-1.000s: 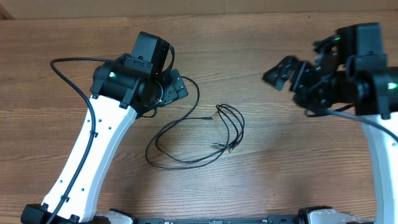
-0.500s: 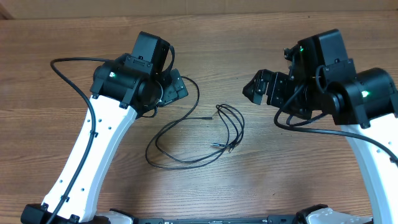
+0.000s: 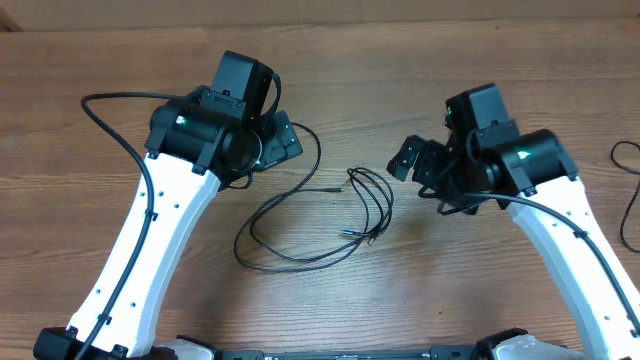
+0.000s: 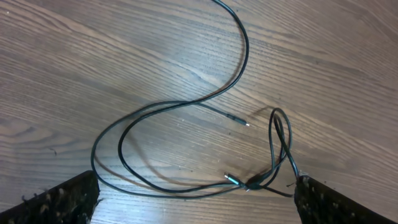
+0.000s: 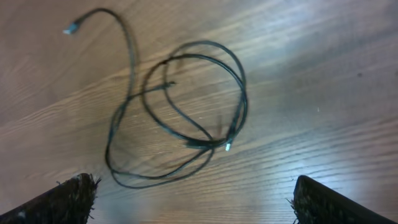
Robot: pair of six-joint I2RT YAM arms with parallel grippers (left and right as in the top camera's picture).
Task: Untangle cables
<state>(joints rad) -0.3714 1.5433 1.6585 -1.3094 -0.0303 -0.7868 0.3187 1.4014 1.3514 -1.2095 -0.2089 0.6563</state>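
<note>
I next need to grab the looped black cable with my right gripper at its bend, away from the knot (image 3: 364, 174) (image 5: 216, 51), so that the cable's plug ends can pull free.
Thin black cables (image 3: 330, 220) lie in loose tangled loops on the wooden table (image 3: 400, 290), between the two arms. They cross in a small knot near the plug tips (image 3: 372, 238). In the left wrist view the cables (image 4: 186, 143) run across the middle, with the knot (image 4: 252, 183) low between the fingers. My left gripper (image 4: 196, 202) is open and empty above them. In the right wrist view the cables (image 5: 180, 112) lie ahead of the fingers. My right gripper (image 5: 193, 199) is open and empty, just right of the cables in the overhead view (image 3: 408, 160).
The left arm's own thicker black cable (image 3: 105, 120) arcs over the table at the left. Another dark cable (image 3: 628, 190) shows at the right edge. The table's far edge runs along the top of the overhead view.
My right arm has swung left and down from the table's right side to just beside the cables. The left arm and the cables have not moved.
</note>
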